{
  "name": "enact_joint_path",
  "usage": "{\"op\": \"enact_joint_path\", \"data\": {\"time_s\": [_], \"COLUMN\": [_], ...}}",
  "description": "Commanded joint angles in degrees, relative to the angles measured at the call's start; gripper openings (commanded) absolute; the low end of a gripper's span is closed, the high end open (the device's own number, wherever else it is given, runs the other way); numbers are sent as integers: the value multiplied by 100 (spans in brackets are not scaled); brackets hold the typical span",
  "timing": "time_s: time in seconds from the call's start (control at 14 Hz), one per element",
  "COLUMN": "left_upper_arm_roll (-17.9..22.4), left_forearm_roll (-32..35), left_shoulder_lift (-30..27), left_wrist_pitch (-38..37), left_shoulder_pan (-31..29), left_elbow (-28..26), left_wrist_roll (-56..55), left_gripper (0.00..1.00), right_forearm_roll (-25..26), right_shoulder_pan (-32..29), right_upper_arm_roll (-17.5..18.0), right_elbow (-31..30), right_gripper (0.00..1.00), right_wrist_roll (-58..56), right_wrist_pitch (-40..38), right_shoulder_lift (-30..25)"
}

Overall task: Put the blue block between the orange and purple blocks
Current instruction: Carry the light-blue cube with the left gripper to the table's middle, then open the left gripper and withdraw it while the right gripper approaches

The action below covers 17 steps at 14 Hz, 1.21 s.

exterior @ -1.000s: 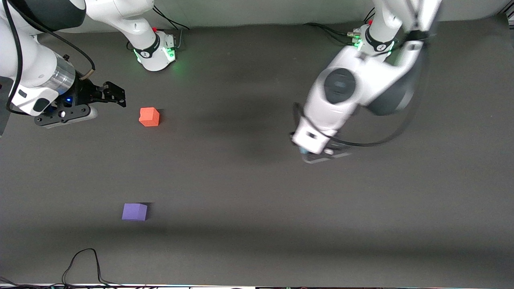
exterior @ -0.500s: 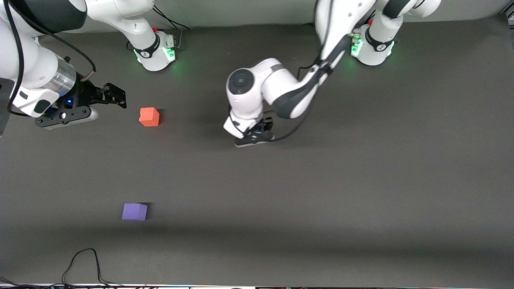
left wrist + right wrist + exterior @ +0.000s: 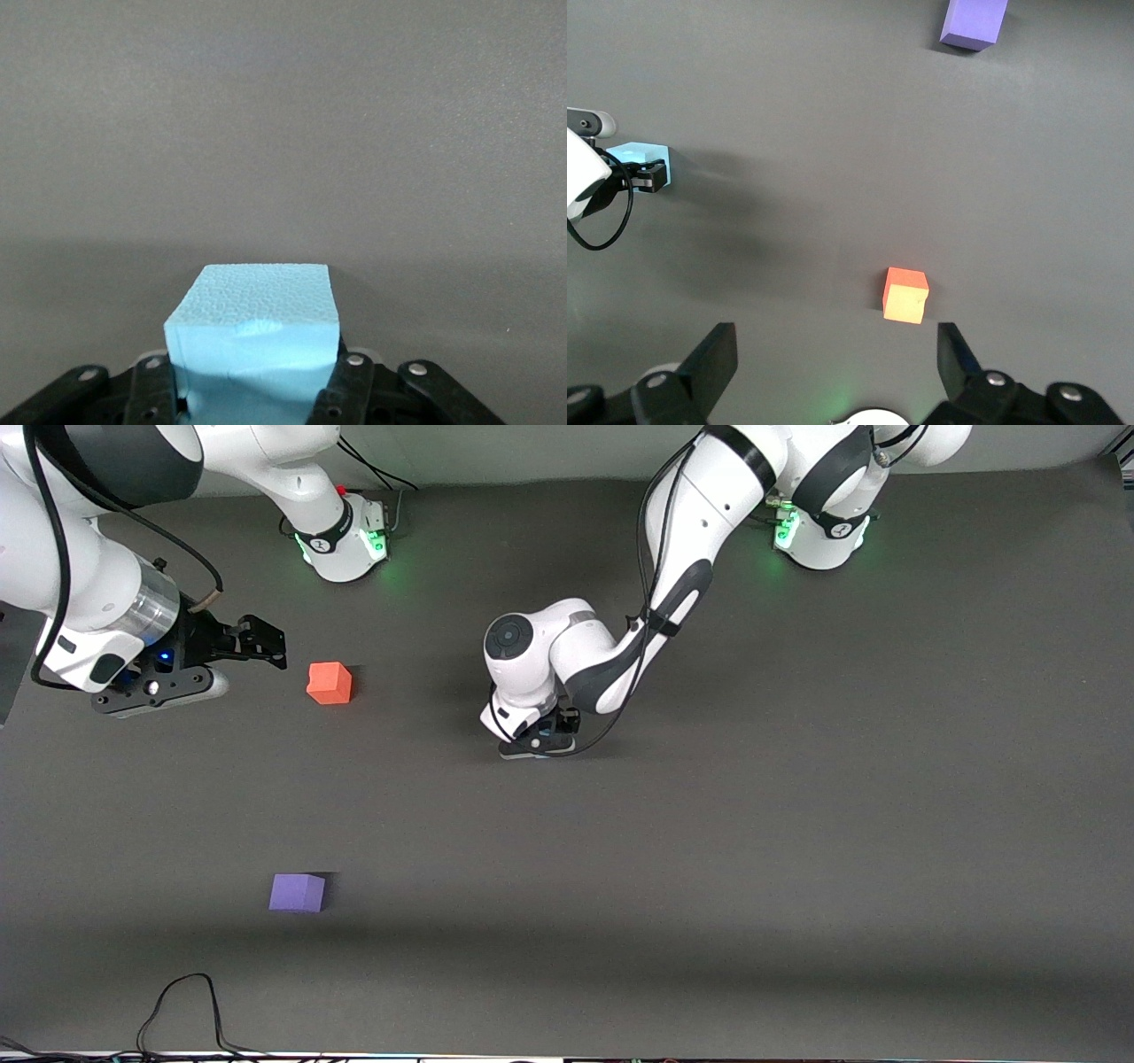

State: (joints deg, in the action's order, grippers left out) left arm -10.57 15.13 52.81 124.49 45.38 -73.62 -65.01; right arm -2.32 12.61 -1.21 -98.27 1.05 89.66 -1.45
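The blue block's lower edge point(image 3: 266, 266) stands on the dark mat and touches its shadow, so the robot needs to open its left gripper.
The blue block point(image 3: 257, 328) is gripped between the fingers of my left gripper point(image 3: 540, 741), which is low over the middle of the mat. In the front view the hand hides the block. The right wrist view shows the blue block point(image 3: 642, 166) in that gripper. The orange block point(image 3: 330, 683) sits on the mat toward the right arm's end and also shows in the right wrist view point(image 3: 906, 295). The purple block point(image 3: 298, 892) lies nearer to the front camera than the orange one, and the right wrist view point(image 3: 974, 22) shows it too. My right gripper point(image 3: 266, 642) is open and empty beside the orange block.
The dark mat point(image 3: 797, 824) covers the table. The arm bases point(image 3: 345, 536) point(image 3: 819, 531) stand along its edge farthest from the front camera. A black cable point(image 3: 186, 1001) loops at the edge nearest to that camera.
My left arm has swung from its own end of the table toward the middle and come down lower, carrying the blue block. My right gripper shifted only slightly.
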Motion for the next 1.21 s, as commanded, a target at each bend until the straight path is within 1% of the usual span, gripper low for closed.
{"op": "enact_joint_path", "data": {"time_s": [0.0,0.07,0.14,0.29,0.43,0.5,0.64,0.79,0.86,0.93,1.07,1.14], "left_upper_arm_roll": [29,29,29,29,-15,-59,-138,-234,-235,-235,-261,-252], "left_forearm_roll": [52,52,52,60,43,-70,-395,-956,-1142,-1257,-1389,-1572], "left_shoulder_lift": [80,98,98,46,-121,-313,-717,-1165,-1420,-1718,-2543,-2983], "left_wrist_pitch": [67,76,76,32,-91,-161,-660,-1082,-1293,-1435,-1541,-1568], "left_shoulder_pan": [-64,-64,-73,-143,-196,-265,-449,-923,-1152,-1484,-2249,-2618], "left_elbow": [164,164,164,172,181,181,181,146,24,-229,-1071,-1502], "left_wrist_roll": [103,103,111,103,85,85,303,864,1163,1349,1936,2279], "left_gripper": [50,89,100,100,100,100,100,100,100,100,100,100], "right_forearm_roll": [101,101,101,101,101,101,101,92,92,83,57,4], "right_shoulder_pan": [74,75,75,75,75,75,92,153,162,180,250,311], "right_upper_arm_roll": [-19,-19,-19,-19,-19,-19,-19,-19,-19,-19,-19,-19], "right_elbow": [27,19,19,19,19,27,19,27,19,19,19,27], "right_gripper": [100,100,100,100,100,100,100,100,100,100,100,100], "right_wrist_roll": [141,141,141,150,141,150,150,150,167,168,185,324], "right_wrist_pitch": [43,43,43,43,43,43,43,43,43,43,43,43], "right_shoulder_lift": [13,13,48,48,48,48,48,39,39,39,48,66]}}
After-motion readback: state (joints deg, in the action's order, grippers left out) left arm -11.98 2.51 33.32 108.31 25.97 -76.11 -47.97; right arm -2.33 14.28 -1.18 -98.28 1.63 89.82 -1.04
